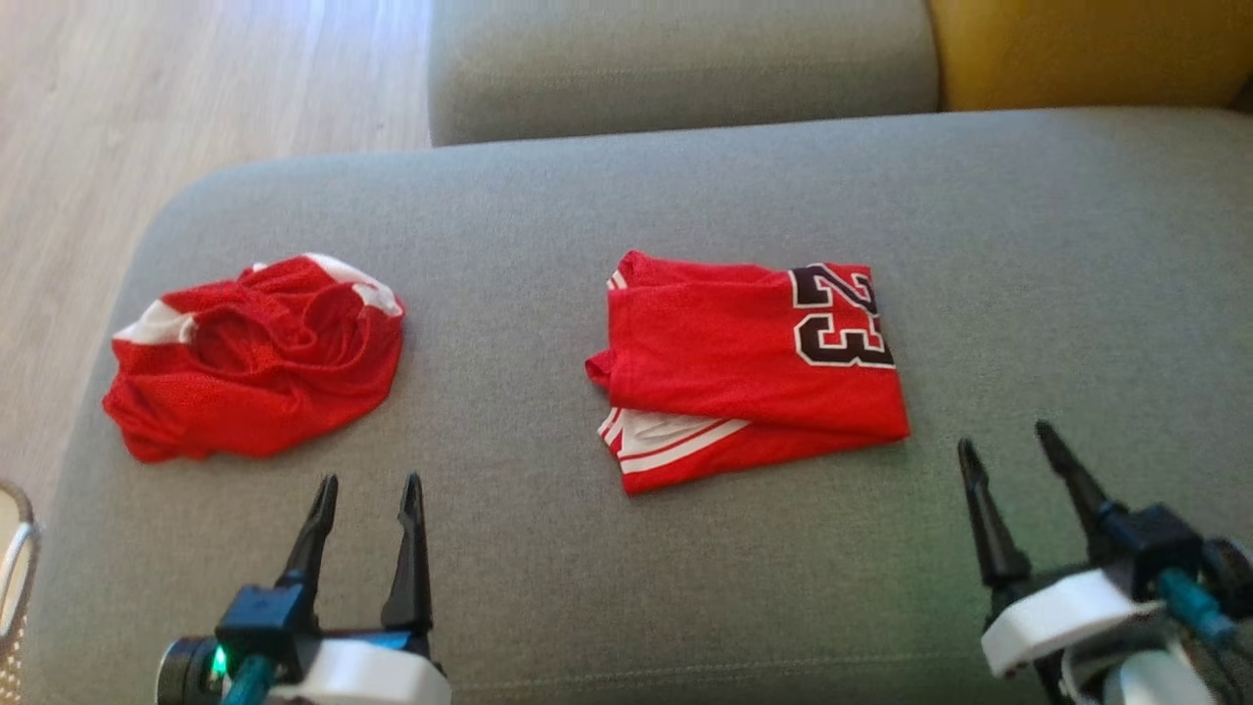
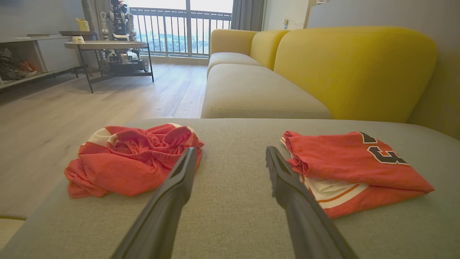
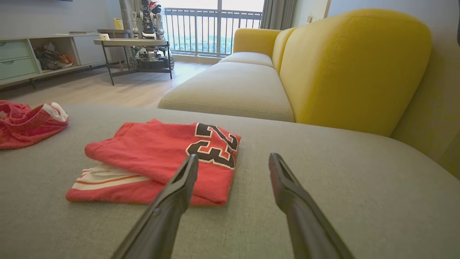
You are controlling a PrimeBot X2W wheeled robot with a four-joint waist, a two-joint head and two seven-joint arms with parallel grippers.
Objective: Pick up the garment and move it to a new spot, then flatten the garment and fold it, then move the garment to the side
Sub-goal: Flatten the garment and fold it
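Note:
The robot's right gripper needs to move the jersey to the side, so it should next grab the folded jersey by its folded edge beside the 23.
A folded red jersey with a black 23 lies flat on the grey sofa seat, right of centre; it also shows in the left wrist view and the right wrist view. A crumpled red garment with white trim sits in a heap at the seat's left end. My left gripper hangs open near the front edge, just short of the crumpled garment and a little to its right. My right gripper is open too, off the jersey's lower right corner. Both hold nothing.
A second grey seat cushion and a yellow backrest lie beyond. Wooden floor runs along the left. A basket rim pokes in at the lower left. Across the room stand a table with a small robot and a shelf unit.

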